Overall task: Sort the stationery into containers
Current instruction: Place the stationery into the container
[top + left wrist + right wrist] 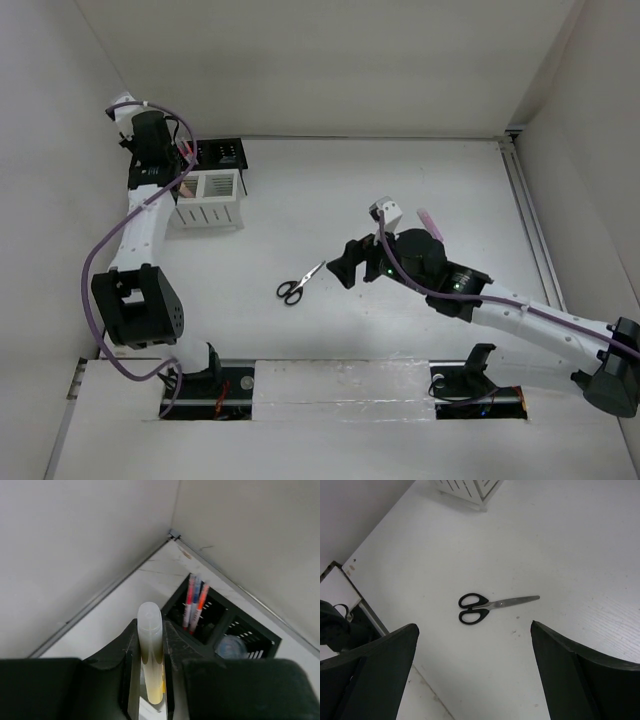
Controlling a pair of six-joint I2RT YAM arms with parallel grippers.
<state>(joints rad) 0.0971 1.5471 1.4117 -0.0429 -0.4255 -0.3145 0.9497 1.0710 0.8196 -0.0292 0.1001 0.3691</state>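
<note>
The yellow marker hangs high above and outside the white organizer and would drop loose if I opened now, so my left gripper should keep holding the marker and first lower it about 8 cm and move about 2 cm outward, then let go.
My left gripper (150,624) is shut on a yellow marker (151,645) with a clear cap, held above the table's far left corner. Just beyond it is the black mesh holder (227,611), with thin orange-red pens (196,602) standing in one cell and a round clear tub (231,646) in another. From above, the left gripper (183,160) hangs beside the mesh holder (222,153) and the white slatted organizer (210,198). Black-handled scissors (300,282) (490,606) lie flat mid-table. My right gripper (474,626) (350,268) hovers open just right of them, holding nothing.
A pink marker (428,222) lies on the table behind the right arm. A corner of the white organizer (467,487) shows at the top of the right wrist view. Walls enclose the table on the left, back and right.
</note>
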